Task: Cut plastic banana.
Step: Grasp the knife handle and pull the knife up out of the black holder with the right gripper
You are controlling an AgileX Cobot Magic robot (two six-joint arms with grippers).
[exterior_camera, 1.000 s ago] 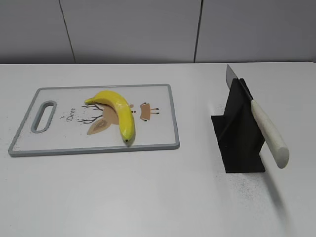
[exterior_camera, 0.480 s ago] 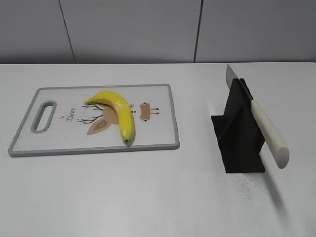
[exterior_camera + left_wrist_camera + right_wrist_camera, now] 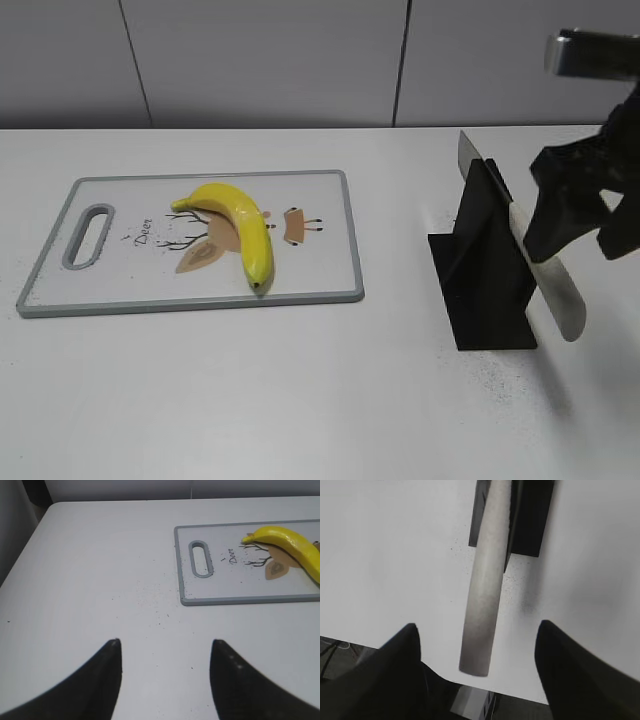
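The knife's blade (image 3: 469, 153) sticks out at the top of the black stand. I need to grab the knife by its handle (image 3: 548, 270) next, with my right gripper.
A yellow plastic banana (image 3: 238, 224) lies on the grey-rimmed cutting board (image 3: 340, 240); it also shows in the left wrist view (image 3: 290, 542). A knife with a white handle (image 3: 552, 285) sits tilted in a black stand (image 3: 485, 275). My right gripper (image 3: 575, 250) is open just above the handle, with one finger on each side and not touching it. In the right wrist view the handle (image 3: 487, 580) runs between the open fingertips of that gripper (image 3: 477, 625). My left gripper (image 3: 166, 642) is open and empty over bare table, left of the board (image 3: 200, 600).
The black stand (image 3: 530, 515) stands on the white table, right of the board. The table's front edge (image 3: 510, 692) lies just below the handle's end. A grey wall runs behind the table. Small dark specks lie on the table near the stand.
My right gripper has come into the exterior view from the right and now hovers over the knife handle. The banana, board and knife have not moved.
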